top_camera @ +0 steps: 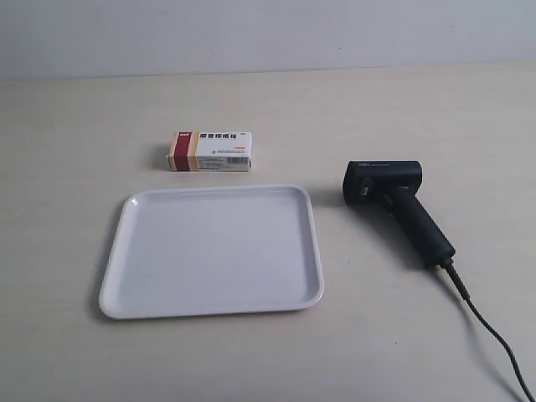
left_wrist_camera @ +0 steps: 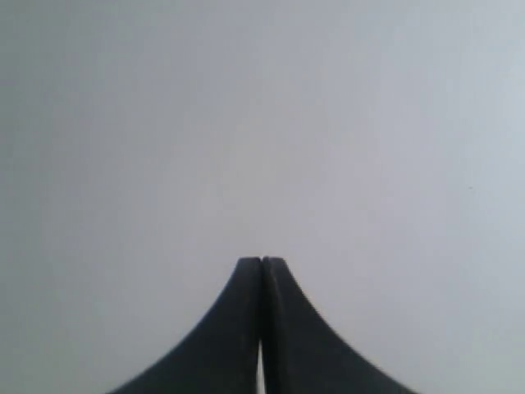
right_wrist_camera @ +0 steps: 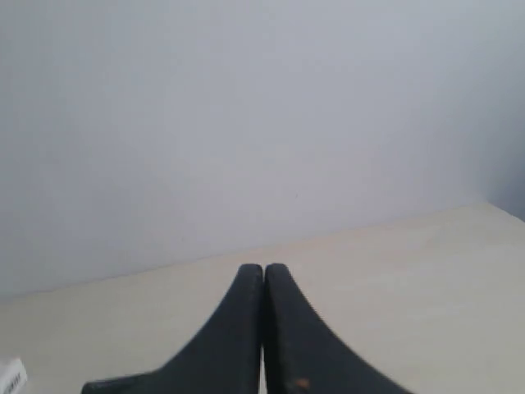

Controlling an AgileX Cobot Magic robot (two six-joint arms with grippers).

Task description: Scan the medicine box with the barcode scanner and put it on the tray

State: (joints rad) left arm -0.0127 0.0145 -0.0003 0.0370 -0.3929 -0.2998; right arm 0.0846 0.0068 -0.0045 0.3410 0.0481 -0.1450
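Observation:
My left gripper grabs the box by its red-banded end [top_camera: 181, 151] next, which leaves the medicine box's barcode [top_camera: 237, 161] free to scan.
The white medicine box [top_camera: 210, 151], with a dark red and orange band at one end, lies flat on the table just behind the tray [top_camera: 126, 276]. The white tray holds nothing. The black barcode scanner [top_camera: 398, 205] lies on its side to the tray's right, and its cable [top_camera: 490, 331] trails toward the near right corner. Neither arm appears in the exterior view. My left gripper [left_wrist_camera: 262, 261] is shut, empty, and faces a plain grey wall. My right gripper [right_wrist_camera: 263, 268] is shut, empty, and sits above the table. A sliver of a white printed thing [right_wrist_camera: 10, 379] shows at the right wrist view's edge.
The beige table [top_camera: 419, 100] meets a pale grey wall [top_camera: 268, 33] at the back. Bare tabletop surrounds the three things on all sides.

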